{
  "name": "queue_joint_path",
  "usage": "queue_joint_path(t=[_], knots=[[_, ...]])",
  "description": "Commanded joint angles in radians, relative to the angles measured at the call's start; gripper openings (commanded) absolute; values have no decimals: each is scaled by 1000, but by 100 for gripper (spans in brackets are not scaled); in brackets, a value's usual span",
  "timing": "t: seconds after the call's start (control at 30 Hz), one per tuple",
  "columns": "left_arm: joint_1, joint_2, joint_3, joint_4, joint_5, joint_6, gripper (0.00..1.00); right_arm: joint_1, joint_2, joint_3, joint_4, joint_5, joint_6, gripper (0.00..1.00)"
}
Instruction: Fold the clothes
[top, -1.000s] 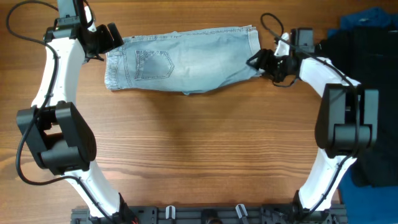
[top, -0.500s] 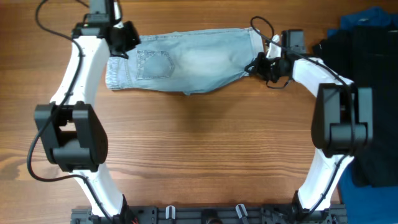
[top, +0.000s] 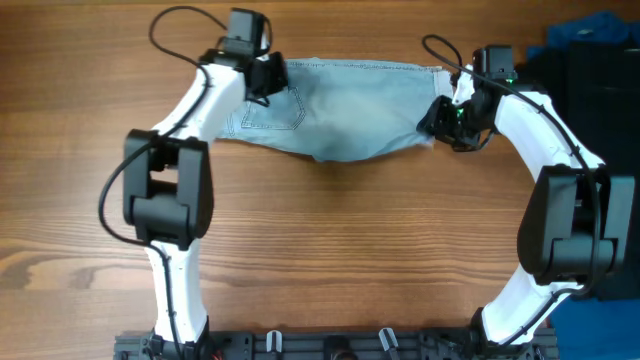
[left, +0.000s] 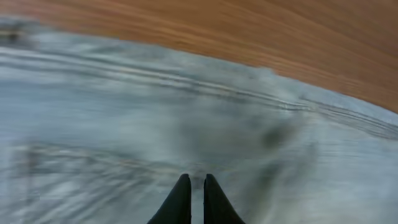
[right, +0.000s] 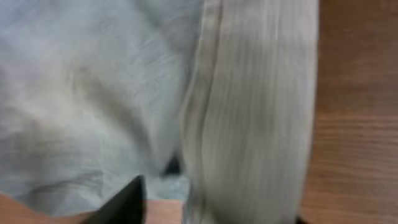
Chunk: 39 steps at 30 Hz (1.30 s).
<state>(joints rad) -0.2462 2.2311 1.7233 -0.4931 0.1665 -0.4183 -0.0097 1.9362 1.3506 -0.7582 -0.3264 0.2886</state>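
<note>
I will grab the shorts' pale hem with my right gripper next, to fold that end of the shorts over the pocket.
The clothes, light blue denim shorts (top: 350, 110), lie at the far side of the table with the left end flat, partly hidden by my left arm, and the pocket beside my left gripper (top: 270, 78). In the left wrist view denim (left: 186, 93) fills most of the picture and the left gripper (left: 194, 182) is shut, its tips empty above the cloth. My right gripper (top: 438, 115) sits at the shorts' right end. In the right wrist view a pale hem band (right: 249, 112) runs between its spread jaws. The right gripper (right: 214, 202) is open, with bare wood showing beside its left finger (right: 124, 202).
A black garment (top: 575, 60) and a dark blue cloth (top: 590, 30) lie at the table's right edge, close behind the right arm. Bare wooden table (top: 330, 250) stretches in front of the shorts.
The left gripper has shut on nothing and moved right over the shorts. The whole garment and the right gripper have shifted right too.
</note>
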Motion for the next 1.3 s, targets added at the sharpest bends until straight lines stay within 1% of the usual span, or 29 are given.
queue_joint_path(t=[0.0, 0.07, 0.13, 0.2, 0.27, 0.4, 0.57, 0.7, 0.73, 0.87, 0.97, 1.0, 1.03, 1.07, 1.13, 1.2, 1.27], knots=[[-52, 34, 10, 38, 10, -16, 9, -19, -10, 3, -40, 145, -56, 74], [-58, 42, 10, 35, -38, -11, 9, -59, -10, 3, -26, 145, -55, 81], [-58, 42, 10, 35, -54, -7, 9, -93, -10, 3, 5, 135, -58, 82], [-58, 42, 10, 37, -65, -5, 9, -127, -9, 3, 54, 56, -87, 82], [-57, 42, 10, 37, -84, -5, 9, -150, -9, 3, 128, -47, -116, 79], [-57, 42, 10, 28, -86, -5, 11, -153, 6, 3, 258, -56, -124, 73], [-57, 42, 10, 26, -86, -5, 11, -151, 94, 3, 309, -57, -124, 71], [-57, 42, 10, 26, -86, -5, 12, -135, 212, 3, 384, -170, -128, 70], [-57, 42, 10, 26, -86, -5, 12, -127, 229, 3, 389, -172, -125, 68], [-57, 42, 10, 26, -86, -5, 12, -84, 245, 3, 392, -172, -105, 62], [-57, 42, 10, 26, -86, -5, 12, -51, 245, 3, 395, -154, -102, 61], [-57, 42, 10, 26, -86, -5, 12, -45, 245, 3, 394, -132, -102, 52], [-57, 42, 10, 26, -86, -5, 12, -44, 245, 3, 391, -112, -102, 21], [-57, 42, 10, 26, -86, -5, 12, -48, 244, 3, 391, -95, -94, 4], [-57, 40, 11, 61, -92, 8, 8, -68, 236, 7, 386, -93, -50, 4], [-57, 19, 23, 67, -97, 22, 5, -82, 209, 19, 371, -109, -54, 4], [-57, -19, 25, 67, -97, 21, 4, -84, 142, 37, 357, -109, -58, 4]])
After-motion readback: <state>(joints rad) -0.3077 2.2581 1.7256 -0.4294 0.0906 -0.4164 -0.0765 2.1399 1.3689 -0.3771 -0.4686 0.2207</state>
